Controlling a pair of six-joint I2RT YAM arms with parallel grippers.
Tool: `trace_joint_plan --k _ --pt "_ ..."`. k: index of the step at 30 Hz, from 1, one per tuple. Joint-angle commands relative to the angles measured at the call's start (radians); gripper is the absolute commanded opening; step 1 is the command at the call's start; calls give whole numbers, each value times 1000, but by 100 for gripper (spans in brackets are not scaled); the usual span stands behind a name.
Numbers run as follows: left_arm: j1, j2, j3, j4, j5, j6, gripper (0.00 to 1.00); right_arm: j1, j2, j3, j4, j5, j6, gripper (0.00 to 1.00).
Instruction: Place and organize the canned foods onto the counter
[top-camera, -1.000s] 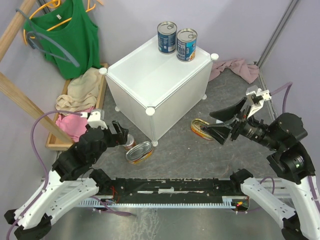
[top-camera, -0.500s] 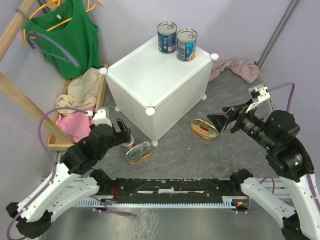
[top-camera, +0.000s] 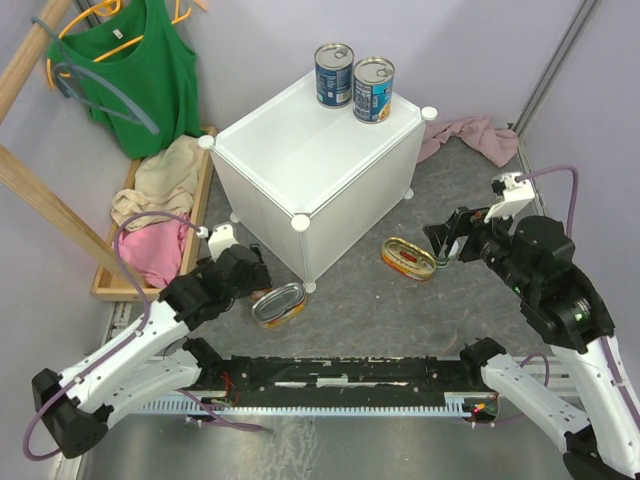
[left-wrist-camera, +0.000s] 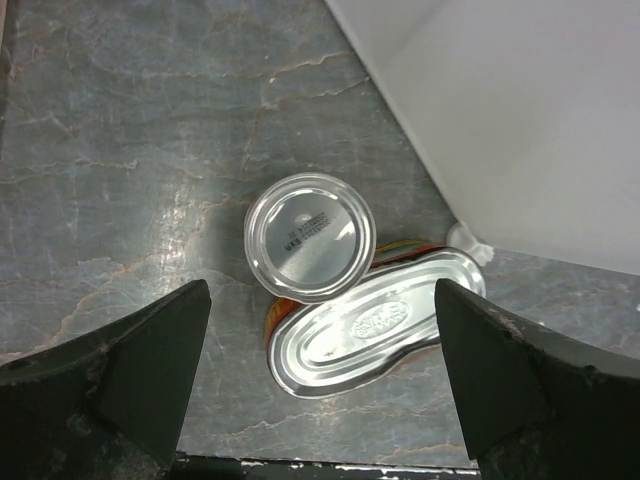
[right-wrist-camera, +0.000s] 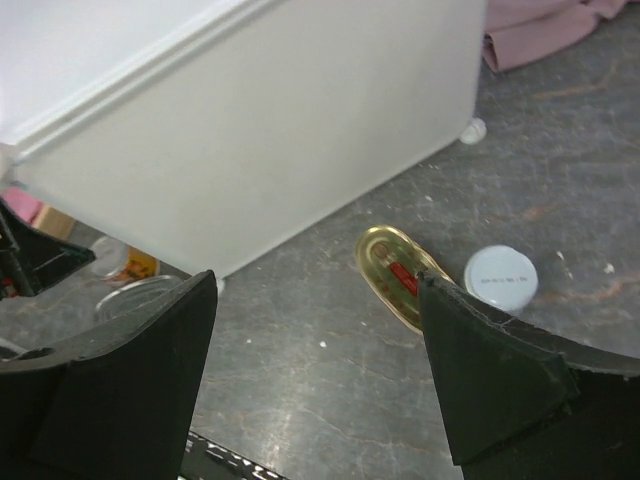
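The small round orange-red can has to stand on the counter on its base, so the left gripper needs to grab it next by its round side (top-camera: 259, 294) (left-wrist-camera: 310, 240) and leave its base free.
Two tall blue-labelled cans (top-camera: 334, 72) (top-camera: 373, 88) stand on the far corner of the white counter (top-camera: 300, 165). A small round can with a silvery lid (left-wrist-camera: 310, 235) stands on the floor by the counter's near corner and touches a flat oval tin (left-wrist-camera: 375, 325), which also shows in the top view (top-camera: 279, 304). My left gripper (top-camera: 245, 275) hangs open above this pair (left-wrist-camera: 320, 345), touching neither. A second oval tin (top-camera: 408, 258) lies on the floor to the right, beside a small white-lidded can (right-wrist-camera: 500, 277). My right gripper (top-camera: 448, 240) is open and empty above them (right-wrist-camera: 315, 300).
A wooden rack (top-camera: 40, 215) with a green top (top-camera: 135, 75) stands at the left, above a wooden tray of clothes (top-camera: 150, 215). A pink cloth (top-camera: 470, 135) lies at the far right. The counter's foot (left-wrist-camera: 465, 240) is close to the left pair.
My left gripper has moved down and hangs over the round can and oval tin. My right gripper has turned and moved down a little, still open.
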Motion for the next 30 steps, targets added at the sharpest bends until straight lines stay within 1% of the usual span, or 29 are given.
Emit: trace_joint_plan --k 1,5,19,25,30 --pt "1 51 -13 38 -63 -103 99 -1 37 -17 -48 147 -24 89" --pt "0 99 -28 53 -97 -114 99 -1 69 -47 -59 209 -23 90" --pt "1 217 -91 178 -81 -93 99 -2 165 -97 -52 338 -36 93" --pt "1 267 -106 216 -96 -93 100 -1 202 -104 -41 356 -40 94" --pt "0 280 -118 250 -107 -86 95 -3 217 -103 -30 356 -40 94"
